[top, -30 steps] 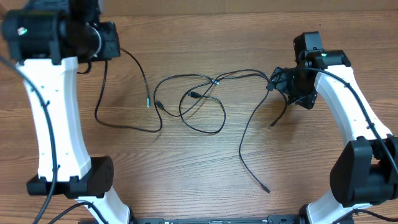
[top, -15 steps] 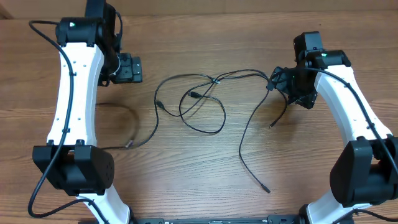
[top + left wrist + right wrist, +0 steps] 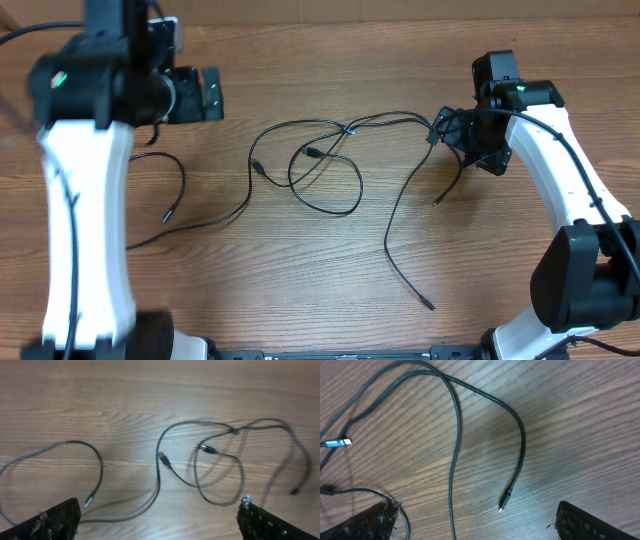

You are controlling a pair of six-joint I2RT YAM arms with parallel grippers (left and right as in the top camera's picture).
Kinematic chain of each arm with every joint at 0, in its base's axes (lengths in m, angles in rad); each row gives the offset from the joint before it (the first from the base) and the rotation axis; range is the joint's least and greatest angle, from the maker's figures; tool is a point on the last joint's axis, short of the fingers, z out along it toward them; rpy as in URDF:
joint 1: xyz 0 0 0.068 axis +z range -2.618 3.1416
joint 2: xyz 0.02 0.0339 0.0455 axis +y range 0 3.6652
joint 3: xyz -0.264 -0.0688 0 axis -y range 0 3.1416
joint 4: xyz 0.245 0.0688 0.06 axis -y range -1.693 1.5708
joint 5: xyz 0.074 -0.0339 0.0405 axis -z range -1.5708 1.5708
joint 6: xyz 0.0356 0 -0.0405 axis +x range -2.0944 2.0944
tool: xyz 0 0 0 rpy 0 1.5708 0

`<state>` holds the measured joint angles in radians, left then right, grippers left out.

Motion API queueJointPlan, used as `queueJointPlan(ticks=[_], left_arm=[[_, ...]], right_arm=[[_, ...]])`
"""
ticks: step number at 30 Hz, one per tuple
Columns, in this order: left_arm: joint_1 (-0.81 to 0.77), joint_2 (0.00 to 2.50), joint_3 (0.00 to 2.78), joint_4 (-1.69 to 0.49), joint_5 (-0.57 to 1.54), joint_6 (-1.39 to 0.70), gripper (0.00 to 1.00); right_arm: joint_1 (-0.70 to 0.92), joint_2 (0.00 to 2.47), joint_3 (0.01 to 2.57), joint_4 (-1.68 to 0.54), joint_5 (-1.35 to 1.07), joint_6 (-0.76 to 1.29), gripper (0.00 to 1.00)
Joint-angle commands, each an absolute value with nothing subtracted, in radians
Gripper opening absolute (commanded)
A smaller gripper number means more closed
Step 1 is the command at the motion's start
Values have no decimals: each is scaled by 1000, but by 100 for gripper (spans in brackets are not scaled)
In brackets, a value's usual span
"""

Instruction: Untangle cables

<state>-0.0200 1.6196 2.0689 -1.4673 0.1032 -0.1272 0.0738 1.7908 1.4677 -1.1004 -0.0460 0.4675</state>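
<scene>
My left gripper grips the looped cable by its bare curved part between its plug end and the tangle (image 3: pixel 325 165) next, to draw it free and untangle it.
The cables form a loose black tangle (image 3: pixel 325 165) in the middle of the wooden table. One strand (image 3: pixel 170 195) lies looped at the left, its plug end (image 3: pixel 89 501) resting on the wood. Another long strand (image 3: pixel 395 230) runs down toward the front right. My left gripper (image 3: pixel 205 95) hovers open above the far left, its fingers (image 3: pixel 50 522) wide apart and holding nothing, with the tangle (image 3: pixel 220 460) ahead of it. My right gripper (image 3: pixel 462 140) is open at the tangle's right end, above a short strand whose plug tip (image 3: pixel 502 506) lies between its fingers (image 3: pixel 595 522).
The white left arm (image 3: pixel 85 220) stretches along the table's left side and the right arm (image 3: pixel 560 190) along the right side. Thicker black cords hang by the arm bases at the front edge.
My left gripper opened and let go of the left strand, which dropped onto the table and slid leftward. The left arm swung about. The right arm stayed in place.
</scene>
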Motion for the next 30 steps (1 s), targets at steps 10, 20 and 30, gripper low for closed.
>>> queueJointPlan(ticks=[10, 20, 30], left_arm=[[-38, 1497, 1911, -1543, 132, -97, 94], [-133, 1416, 1492, -1306, 184, 4, 96], [-143, 1424, 1138, -1122, 67, 53, 94]], right_arm=[[77, 1785, 1465, -1087, -73, 463, 100], [77, 1785, 1465, -1085, -73, 463, 100], [77, 1785, 1465, -1087, -73, 451, 100]])
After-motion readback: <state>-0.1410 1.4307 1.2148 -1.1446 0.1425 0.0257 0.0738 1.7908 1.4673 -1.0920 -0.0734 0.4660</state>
